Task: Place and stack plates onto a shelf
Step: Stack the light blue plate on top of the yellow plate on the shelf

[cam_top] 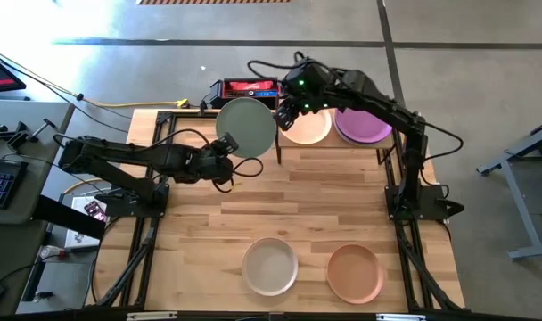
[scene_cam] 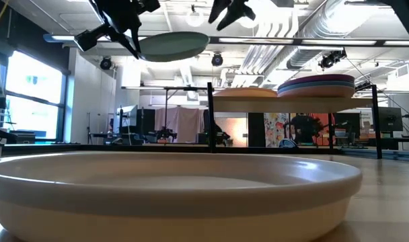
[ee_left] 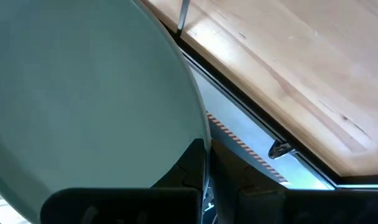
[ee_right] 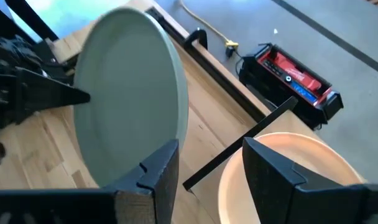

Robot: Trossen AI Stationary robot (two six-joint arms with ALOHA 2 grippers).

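Note:
I should grab the teal plate by its rim with my right gripper next, to stack it onto the shelf's peach-colored plate.
My left gripper (cam_top: 225, 155) is shut on a pale teal plate (cam_top: 246, 127), held high over the table's far middle, just left of the shelf (scene_cam: 292, 102). In the low view the plate (scene_cam: 172, 46) hangs well above shelf height. My right gripper (cam_top: 289, 111) is open at the plate's right edge, above the shelf's left end. In its wrist view the open fingers (ee_right: 204, 171) stand apart from the plate (ee_right: 130, 93). On the shelf rest a peach plate (cam_top: 307, 127) and a stack topped by a purple plate (cam_top: 362, 123). My left gripper pinches the pale teal plate by its rim (ee_left: 198, 146) on the near-left side, coming level from the table's left. One dark finger (ee_left: 183, 177) lies over the rim. The plate is lifted clear, nearly level, reaching out beyond the fingers toward the far edge.
An off-white plate (cam_top: 270, 266) and a peach plate (cam_top: 354, 272) lie on the table near its near edge. A red and black box (cam_top: 244, 89) sits on the floor beyond the far edge. Bare wood lies mid-table (cam_top: 307, 201).

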